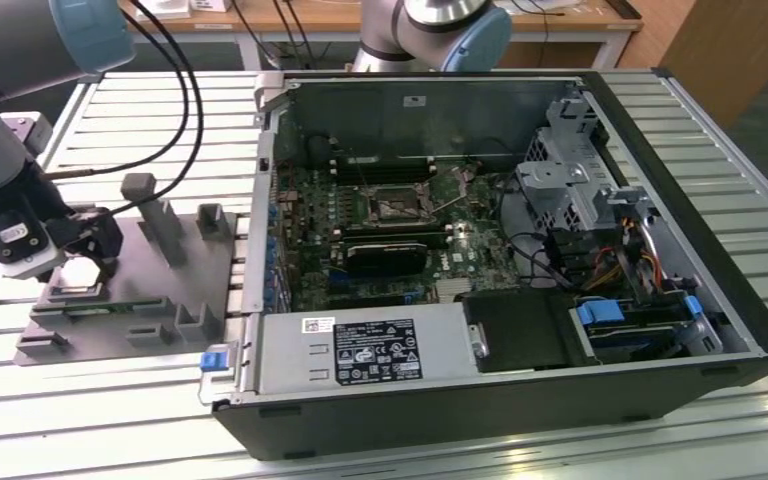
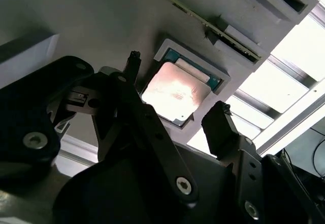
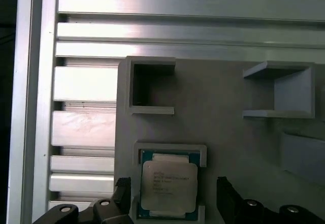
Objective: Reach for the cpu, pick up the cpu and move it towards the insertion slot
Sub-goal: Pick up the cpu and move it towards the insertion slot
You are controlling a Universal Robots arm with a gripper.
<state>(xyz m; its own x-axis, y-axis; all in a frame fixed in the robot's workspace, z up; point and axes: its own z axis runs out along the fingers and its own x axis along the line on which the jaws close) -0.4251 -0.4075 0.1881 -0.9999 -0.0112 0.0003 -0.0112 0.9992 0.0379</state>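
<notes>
The CPU [image 3: 167,186] is between my fingers, which are down at its grey pocket [image 3: 170,147], so it is time for my gripper to close on the CPU.
The cpu [image 1: 80,276], a flat square chip with a silvery top, lies in a shallow pocket of the grey fixture plate [image 1: 157,300] at the exterior view's left. My gripper [image 1: 69,256] hangs just above it. In both wrist views the cpu [image 2: 175,92] [image 3: 167,186] sits between my two dark fingertips [image 2: 133,61] [image 3: 226,193], which stand apart on either side without touching it; the gripper [image 2: 175,89] [image 3: 174,193] is open. The insertion slot [image 1: 395,205], a square socket with a metal frame, lies on the motherboard inside the open computer case.
Grey upright blocks [image 1: 157,215] rise from the fixture beside the gripper. The case wall [image 1: 267,200] stands between fixture and motherboard. A black card [image 1: 384,258] lies below the socket, with a drive cage and cables [image 1: 584,200] at the exterior view's right. Slatted aluminium table [image 1: 131,100] all around.
</notes>
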